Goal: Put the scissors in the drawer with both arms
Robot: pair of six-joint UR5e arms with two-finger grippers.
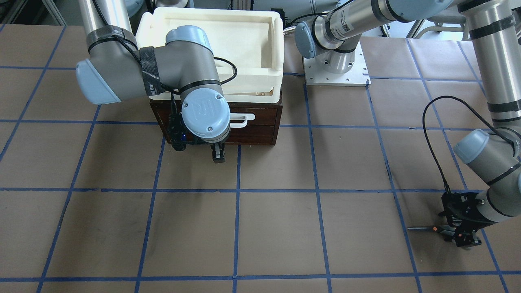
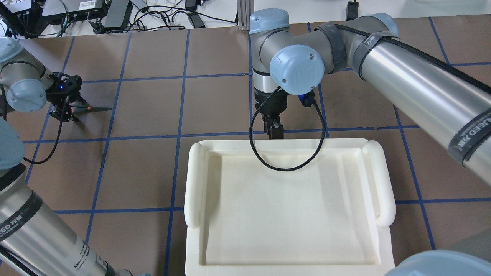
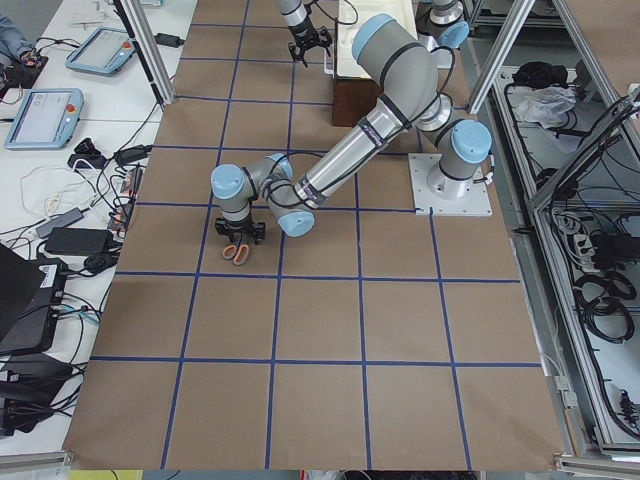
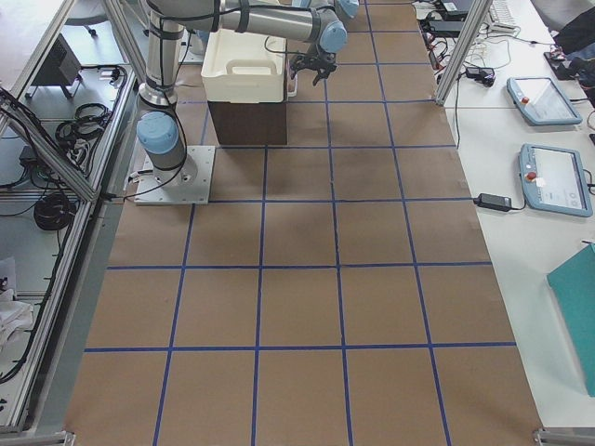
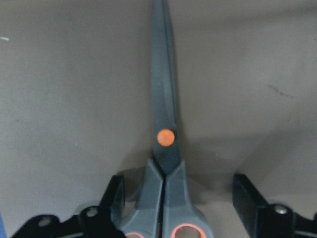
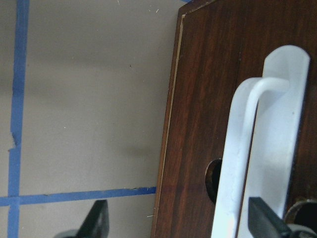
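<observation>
The scissors need to go in the drawer [image 1: 252, 122], so my left gripper will next take hold of their grey handles just behind the pivot [image 1: 447, 229].
The scissors [image 1: 431, 229] lie flat on the brown table at the robot's far left, blades pointing away from the gripper. They also show in the overhead view [image 2: 92, 109] and in the left wrist view [image 5: 165, 148]. My left gripper [image 5: 181, 196] is open, down at the table, its fingers [image 5: 116, 198] on either side of the grey handles without touching them. The dark brown drawer [image 1: 252, 122] with its white bar handle [image 6: 262, 148] looks shut. My right gripper [image 1: 218, 154] is open just in front of the drawer face, next to the handle [image 1: 241, 120].
A white foam tray [image 2: 193, 184] sits on top of the drawer cabinet and hides it from above. The right arm's wrist [image 1: 203, 114] hangs in front of the cabinet. The left arm's base plate [image 1: 336, 69] stands beside it. Blue tape lines cross the table.
</observation>
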